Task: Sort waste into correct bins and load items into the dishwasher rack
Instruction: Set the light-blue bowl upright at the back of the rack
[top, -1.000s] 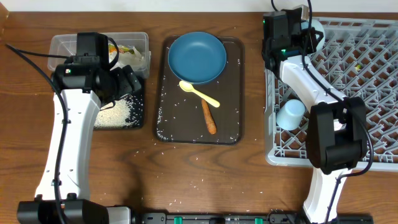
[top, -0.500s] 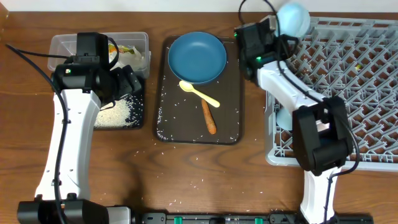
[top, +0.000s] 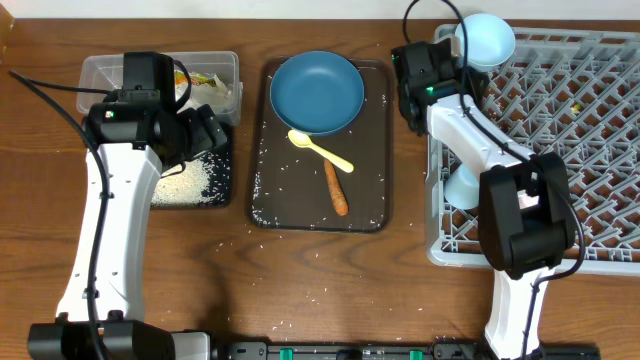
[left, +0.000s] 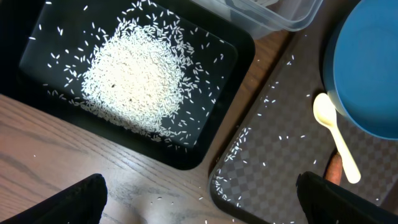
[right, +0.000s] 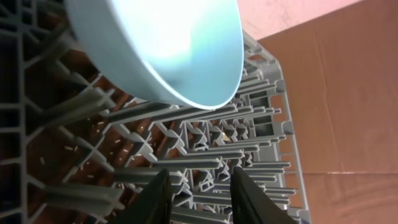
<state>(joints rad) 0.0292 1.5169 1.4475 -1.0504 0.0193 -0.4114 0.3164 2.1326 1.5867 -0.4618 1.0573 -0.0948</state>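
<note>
My right gripper pinches the pale blue bowl's rim (top: 503, 61) (right: 204, 106) next, on its side toward the inside of the rack. The opposite edge stays free to load between the rack wires.
A pale blue bowl (top: 485, 40) (right: 168, 43) leans on the back left corner of the grey dishwasher rack (top: 600, 150) (right: 186, 130). My right gripper (right: 200, 177) hangs open just below the bowl, with only rack pegs between its fingers. A light blue cup (top: 466, 185) sits in the rack, partly behind the right arm. My left gripper (left: 202, 199) (top: 205, 128) is wide open and holds nothing, above the black tray (left: 230, 93) with its heap of rice (left: 134, 81). The clear tub (top: 100, 72) holds a wrapper (top: 205, 80) and tissue. The dark blue plate (top: 316, 92), yellow spoon (top: 320, 147) and carrot stick (top: 335, 187) lie on the brown tray (top: 275, 200).
Loose rice grains are scattered over the brown tray and on the wooden table near its front edge (top: 300, 300). The rack's left wall stands close beside the brown tray's right rim. Black cables trail from both arms.
The right arm swung left and then back a little. The bowl came into full view at the rack's corner and the right jaws parted off it. The left arm has not moved.
</note>
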